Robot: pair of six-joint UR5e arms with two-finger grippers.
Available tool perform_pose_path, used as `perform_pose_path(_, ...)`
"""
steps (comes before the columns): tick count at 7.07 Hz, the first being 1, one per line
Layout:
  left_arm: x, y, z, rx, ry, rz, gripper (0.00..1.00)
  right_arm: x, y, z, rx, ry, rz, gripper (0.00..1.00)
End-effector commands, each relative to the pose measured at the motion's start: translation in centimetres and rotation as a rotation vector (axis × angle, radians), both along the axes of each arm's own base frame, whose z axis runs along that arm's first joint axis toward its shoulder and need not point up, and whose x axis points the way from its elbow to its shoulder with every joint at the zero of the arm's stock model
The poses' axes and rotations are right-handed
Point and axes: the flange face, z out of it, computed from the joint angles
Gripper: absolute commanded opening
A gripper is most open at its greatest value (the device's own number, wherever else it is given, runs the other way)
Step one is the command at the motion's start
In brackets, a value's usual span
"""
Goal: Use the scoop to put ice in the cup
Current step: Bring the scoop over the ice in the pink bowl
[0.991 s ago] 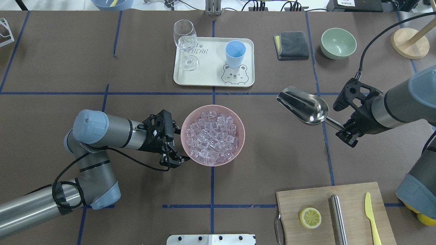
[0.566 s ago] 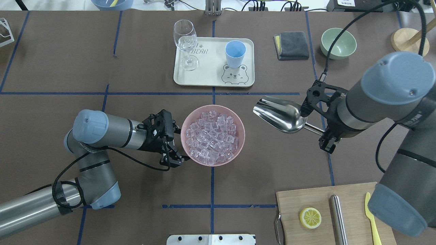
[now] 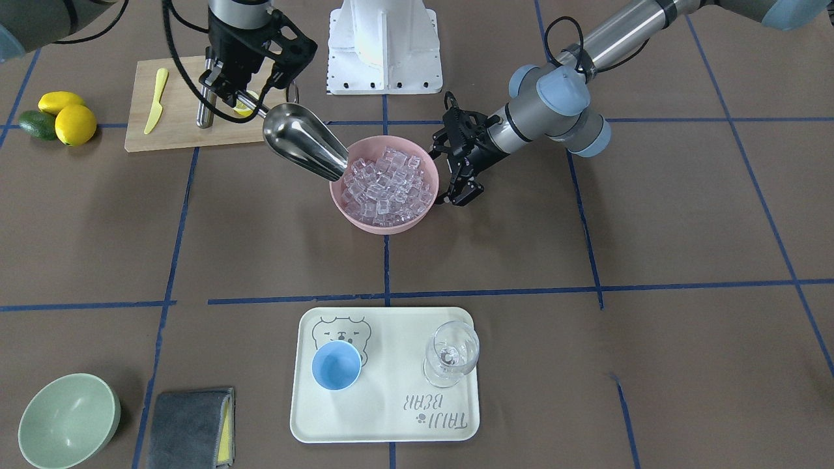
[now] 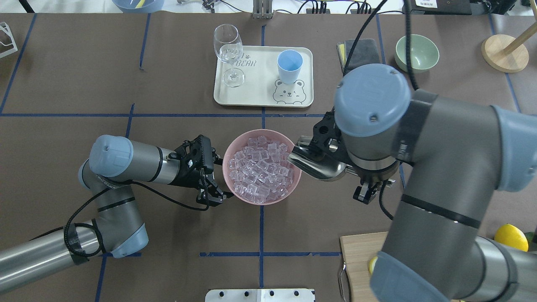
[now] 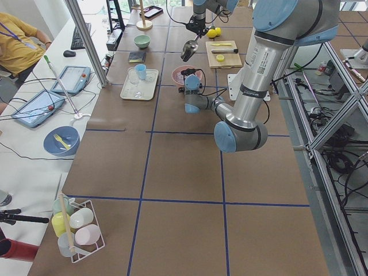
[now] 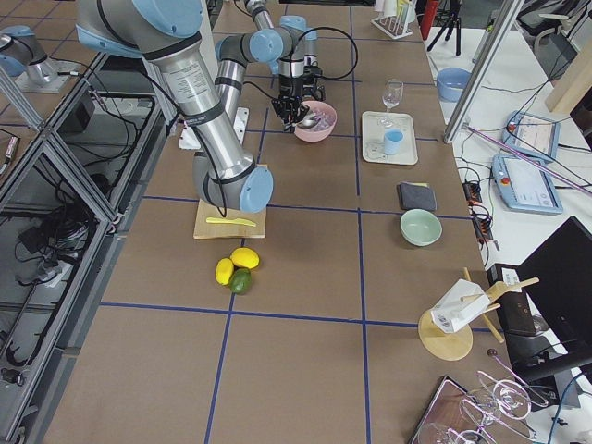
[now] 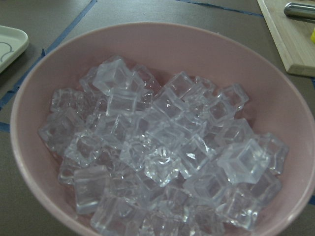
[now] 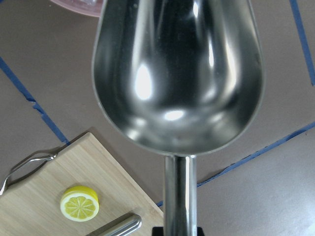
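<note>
The left gripper should keep its open fingers braced against the pink bowl's side next. The bowl's round body spreads far wider than the open fingers.
Clear ice cubes fill a pink bowl at the table's middle; the left wrist view shows the ice close up. My right gripper is shut on the rod handle of the steel scoop. The scoop is empty and tilts down, with its mouth at the bowl's rim on my right side. My left gripper stands open against the bowl's outer wall on the opposite side. The light-blue cup stands upright on a cream tray beyond the bowl, apart from both grippers.
A stemmed glass shares the tray. A grey cloth and a green bowl lie at the far right. A cutting board with a yellow knife and a steel cylinder sits under my right arm, beside lemons.
My right arm has swung left with the scoop, carrying its mouth from well right of the bowl to the bowl's rim. The left arm and bowl have not moved.
</note>
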Motion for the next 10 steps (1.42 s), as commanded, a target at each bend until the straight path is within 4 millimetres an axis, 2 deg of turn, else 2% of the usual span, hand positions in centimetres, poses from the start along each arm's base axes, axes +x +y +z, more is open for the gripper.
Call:
perform_pose_path(1,0.1,0.1,0.1,-0.001,0.002,0.001,0.99,-4.1,0.9,-2.0,-0.029,0.11,-0.039,0.0)
perform_pose_path(3,0.0,0.0,0.1,0.0,0.003,0.0,0.99,-7.2,-0.3,-3.5,-0.067,0.19,-0.045,0.0)
perform_pose_path(4,0.0,0.0,0.1,0.0,0.003,-0.002,0.99,-8.4,-0.9,-2.7,-0.086,0.231,-0.045,0.0)
perform_pose_path(5,0.0,0.0,0.1,0.0,0.003,-0.002,0.99,-8.1,-1.0,-2.7,-0.087,0.27,-0.043,0.0)
perform_pose_path(6,0.0,0.0,0.1,0.0,0.003,-0.002,0.99,-7.9,-0.9,-4.0,-0.093,0.286,-0.043,0.0)
perform_pose_path(7,0.0,0.0,0.1,0.001,0.005,-0.002,0.99,-8.9,-1.2,-4.4,-0.1,0.304,-0.046,0.0)
perform_pose_path(10,-0.1,0.0,0.0,0.001,0.01,-0.002,0.99,-11.2,-1.3,-3.1,-0.093,0.379,-0.063,0.0)
